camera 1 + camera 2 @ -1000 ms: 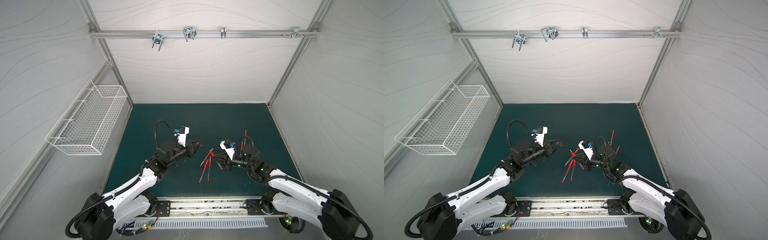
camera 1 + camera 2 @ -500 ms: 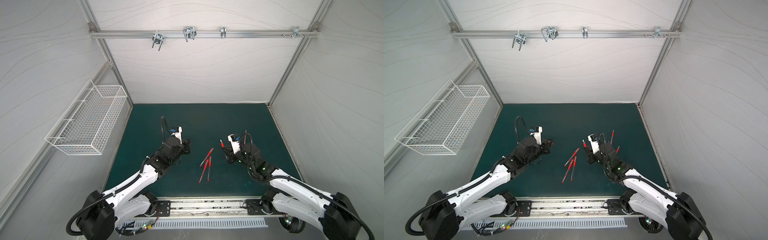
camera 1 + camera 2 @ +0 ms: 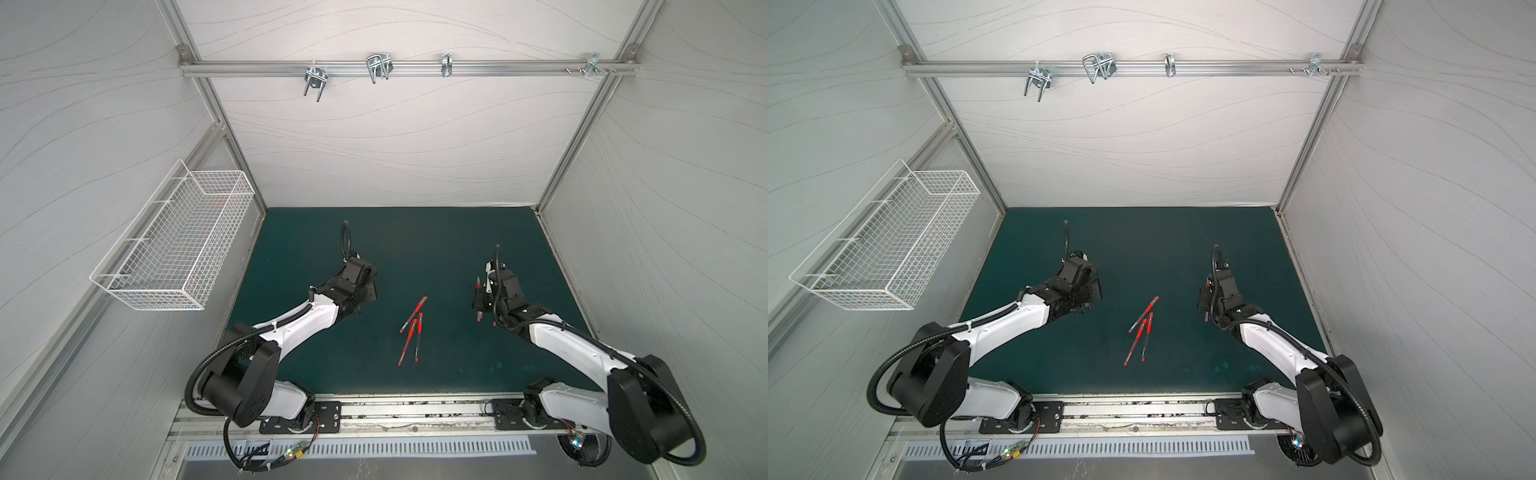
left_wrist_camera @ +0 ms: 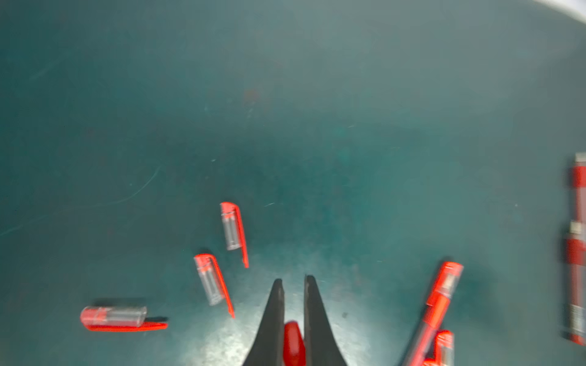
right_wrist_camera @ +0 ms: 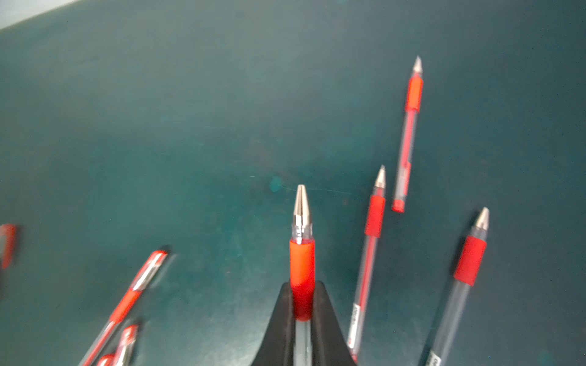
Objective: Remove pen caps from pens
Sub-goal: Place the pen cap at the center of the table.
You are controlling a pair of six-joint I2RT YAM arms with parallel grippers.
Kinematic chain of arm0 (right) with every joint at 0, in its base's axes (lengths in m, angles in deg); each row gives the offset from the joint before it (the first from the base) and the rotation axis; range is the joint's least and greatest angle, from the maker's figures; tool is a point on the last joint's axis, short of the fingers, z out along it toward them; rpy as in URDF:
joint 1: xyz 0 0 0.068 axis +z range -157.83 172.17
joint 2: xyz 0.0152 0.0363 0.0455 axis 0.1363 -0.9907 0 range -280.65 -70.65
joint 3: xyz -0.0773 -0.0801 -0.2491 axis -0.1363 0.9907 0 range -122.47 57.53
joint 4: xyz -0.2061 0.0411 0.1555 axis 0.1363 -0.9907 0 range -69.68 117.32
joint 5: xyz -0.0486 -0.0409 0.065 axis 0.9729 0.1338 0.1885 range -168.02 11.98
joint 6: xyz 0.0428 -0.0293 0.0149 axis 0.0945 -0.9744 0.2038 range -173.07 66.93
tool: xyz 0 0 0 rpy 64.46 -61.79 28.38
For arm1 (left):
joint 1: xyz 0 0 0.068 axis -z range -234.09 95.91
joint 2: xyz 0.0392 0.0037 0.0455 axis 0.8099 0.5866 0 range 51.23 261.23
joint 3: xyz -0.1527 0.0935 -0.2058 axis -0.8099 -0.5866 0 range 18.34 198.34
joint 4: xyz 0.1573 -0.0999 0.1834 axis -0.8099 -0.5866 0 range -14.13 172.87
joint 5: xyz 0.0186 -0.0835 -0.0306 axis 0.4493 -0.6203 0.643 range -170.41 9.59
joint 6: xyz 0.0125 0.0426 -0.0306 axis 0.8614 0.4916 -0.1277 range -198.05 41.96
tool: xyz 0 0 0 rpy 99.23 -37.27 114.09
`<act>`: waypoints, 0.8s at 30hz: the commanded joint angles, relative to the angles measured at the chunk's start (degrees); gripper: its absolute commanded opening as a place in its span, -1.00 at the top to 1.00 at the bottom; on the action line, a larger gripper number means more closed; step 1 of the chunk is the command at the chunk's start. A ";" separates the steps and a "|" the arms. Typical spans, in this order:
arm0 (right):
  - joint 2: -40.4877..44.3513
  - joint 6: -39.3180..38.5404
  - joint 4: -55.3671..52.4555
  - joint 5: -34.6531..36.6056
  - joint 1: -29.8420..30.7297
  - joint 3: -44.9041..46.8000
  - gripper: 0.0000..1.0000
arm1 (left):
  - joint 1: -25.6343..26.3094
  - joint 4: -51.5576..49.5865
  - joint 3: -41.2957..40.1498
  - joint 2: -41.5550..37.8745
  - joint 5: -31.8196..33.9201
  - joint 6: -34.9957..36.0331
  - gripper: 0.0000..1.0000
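The uncapped pen is high above the mat, looks larger than the pens beside it and would fall if I opened my right gripper now. I should keep holding the pen and lower it about 6 cm first, then let go.
My left gripper point(image 4: 293, 279) is shut on a red pen cap point(image 4: 293, 343), low over the green mat point(image 4: 285, 126). Three loose pen caps point(image 4: 234, 228) point(image 4: 211, 280) point(image 4: 114, 317) lie on the mat beside it. My right gripper point(image 5: 302, 285) is shut on an uncapped pen point(image 5: 301, 253), its grey tip pointing away. Three more uncapped pens point(image 5: 409, 126) point(image 5: 371, 247) point(image 5: 466, 275) lie next to it. Between the arms, three capped pens point(image 3: 411, 328) point(image 3: 1142, 328) lie in a loose bundle in both top views. The left gripper point(image 3: 365, 297) stands left of them and the right gripper point(image 3: 478, 309) right of them.
A white wire basket point(image 3: 174, 249) hangs on the left wall. A metal rail with hooks point(image 3: 378, 68) runs across the back wall. White walls close the mat point(image 3: 415, 249) on three sides. The arm bases sit on a rail point(image 3: 395, 411) at the front edge.
The grippers, close together over the middle a second ago, have drawn apart. The left has swung left and down with the cap, the right has swung right and down with the pen.
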 commanded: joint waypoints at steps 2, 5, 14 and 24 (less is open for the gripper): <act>-3.63 2.92 -2.84 -1.76 -0.43 -2.80 1.00 | -0.76 -3.17 4.37 3.58 -2.27 -0.29 1.00; -5.66 3.35 -3.26 -0.86 -0.43 -3.55 1.00 | -0.73 -4.98 6.35 6.84 -2.04 0.60 1.00; -11.67 3.53 -3.44 -1.27 -0.86 -6.04 1.00 | -0.81 -7.32 9.50 12.57 -1.94 2.02 1.00; -16.64 2.84 -4.75 -1.56 -1.69 -8.25 0.96 | -1.84 -10.48 12.11 17.20 -0.84 2.26 0.88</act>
